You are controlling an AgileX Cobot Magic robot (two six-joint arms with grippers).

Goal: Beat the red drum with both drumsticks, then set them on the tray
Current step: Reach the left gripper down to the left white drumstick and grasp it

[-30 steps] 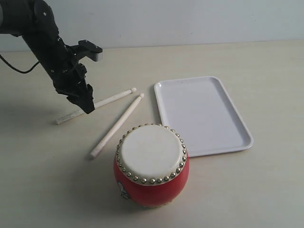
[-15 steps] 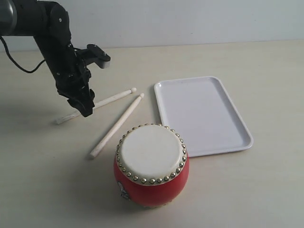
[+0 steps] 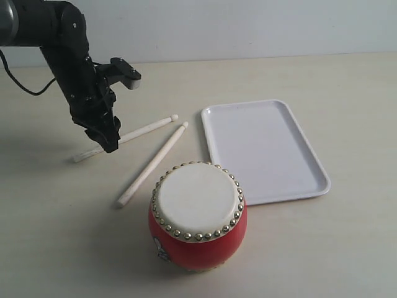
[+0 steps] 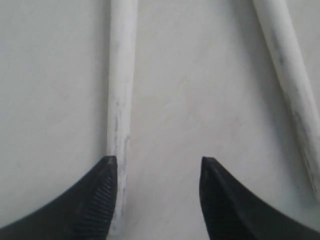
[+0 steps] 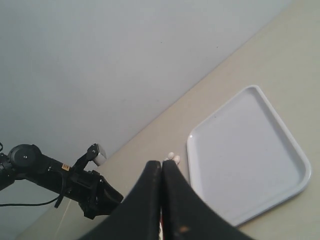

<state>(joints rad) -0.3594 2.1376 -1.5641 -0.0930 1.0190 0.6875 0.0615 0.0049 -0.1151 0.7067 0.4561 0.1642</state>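
I should lower my left gripper to the pale drumstick before I close it on the drumstick. The drumstick is below my left gripper's fingers.
The red drum [image 3: 197,218] with its cream skin stands at the front middle of the table. Two pale drumsticks lie to its left: the far stick [image 3: 139,132] [image 4: 121,90] and the near stick [image 3: 152,164] [image 4: 287,85]. My left gripper [image 3: 110,143] [image 4: 159,167] is open, low over the far stick's handle end, one finger [image 4: 97,200] right beside the stick. The white tray [image 3: 263,149] [image 5: 245,150] lies empty to the right of the drum. My right gripper [image 5: 161,170] is shut and empty, held high above the table; it is out of the exterior view.
The left arm [image 3: 68,56] reaches down from the upper left, and a black cable [image 3: 18,84] trails behind it. A pale wall [image 3: 248,25] borders the table at the back.
My left gripper shifted slightly left and stayed at the same height over the far stick's handle end. The sticks, drum and tray have not moved.
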